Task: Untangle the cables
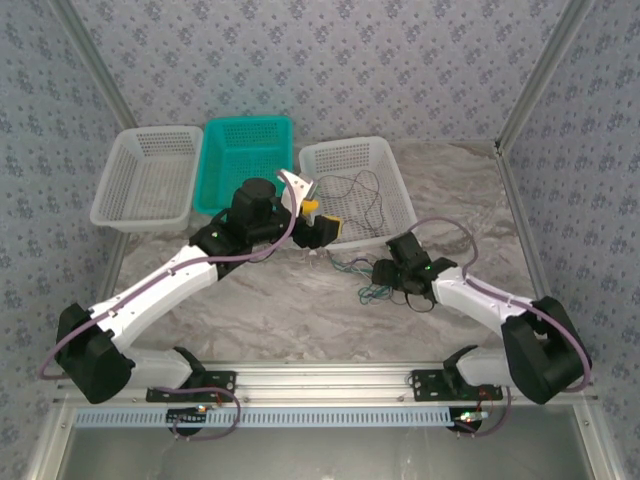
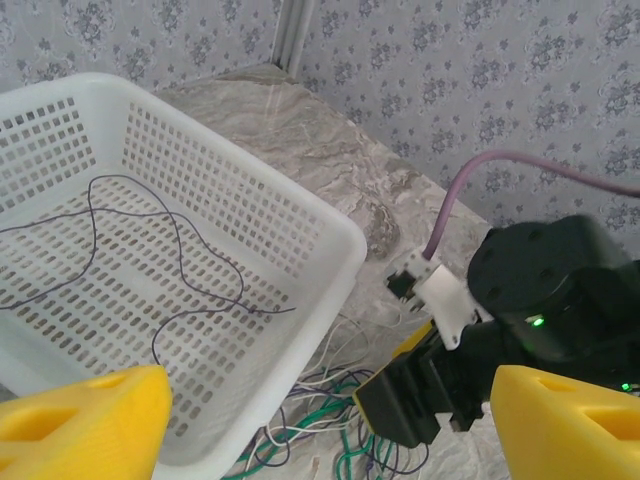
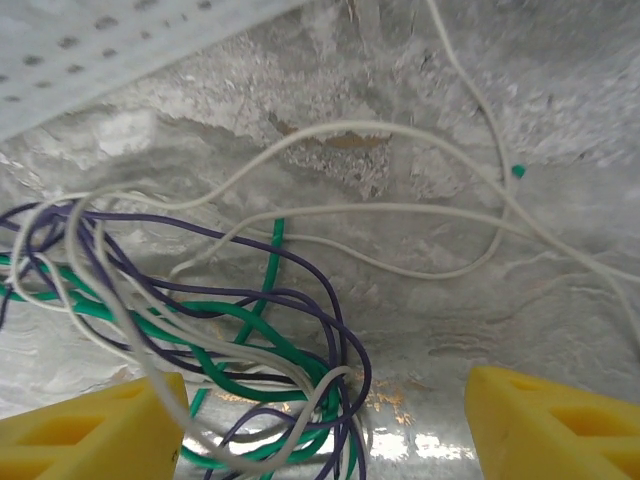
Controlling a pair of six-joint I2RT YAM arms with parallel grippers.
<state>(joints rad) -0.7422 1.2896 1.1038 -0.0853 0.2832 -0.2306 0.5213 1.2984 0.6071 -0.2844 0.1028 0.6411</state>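
Note:
My right gripper should next take hold of the tangle [image 2: 320,425] by its bunched looped end [image 2: 368,454], so the other parts of the cables stay free for my left gripper to untangle.
A tangle of thin purple, green and cream cables [image 1: 366,290] lies on the marble table just in front of the right white basket [image 1: 395,160]. My right gripper [image 1: 383,272] hovers low over it, open. In the right wrist view the tangle [image 3: 270,340] sits between the yellow fingertips [image 3: 95,430], mostly toward the left one, and the gripper [image 3: 320,430] holds nothing. One dark purple cable [image 2: 175,240] lies loose inside the basket [image 2: 330,240]. My left gripper [image 1: 318,222] stands open above the basket's near corner, with the tangle [image 2: 320,425] below it.
A teal basket [image 1: 215,140] and a second white basket [image 1: 120,160] stand at the back left. The right arm's black wrist [image 2: 540,300] is close to my left gripper. Long cream strands [image 3: 420,215] trail across the marble toward the right.

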